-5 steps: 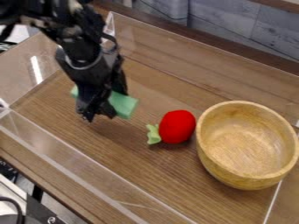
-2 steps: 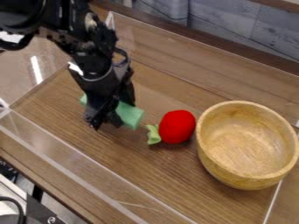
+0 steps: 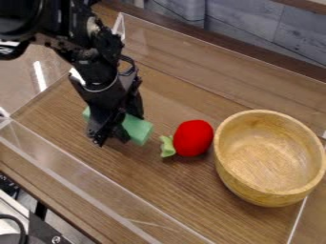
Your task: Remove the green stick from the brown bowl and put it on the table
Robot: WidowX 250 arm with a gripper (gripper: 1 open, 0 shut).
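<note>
The green block [image 3: 135,128] is low at the table between my fingers and would rest there, so it is now time to open my gripper.
My gripper [image 3: 112,132] points steeply down at the left of the table [image 3: 166,186] and is shut on the green stick [image 3: 135,128]. The flat green bar shows on both sides of the dark fingers, low over the wood or touching it; I cannot tell which. The brown bowl [image 3: 269,157] stands at the right with nothing inside it, well apart from the gripper.
A red ball-shaped fruit [image 3: 193,137] with small green leaves lies between the gripper and the bowl. Low clear acrylic walls [image 3: 76,181] edge the tabletop at the front and left. The black arm [image 3: 76,43] reaches in from the upper left.
The gripper with the green stick has sunk slightly toward the tabletop. Bowl and red fruit have stayed put.
</note>
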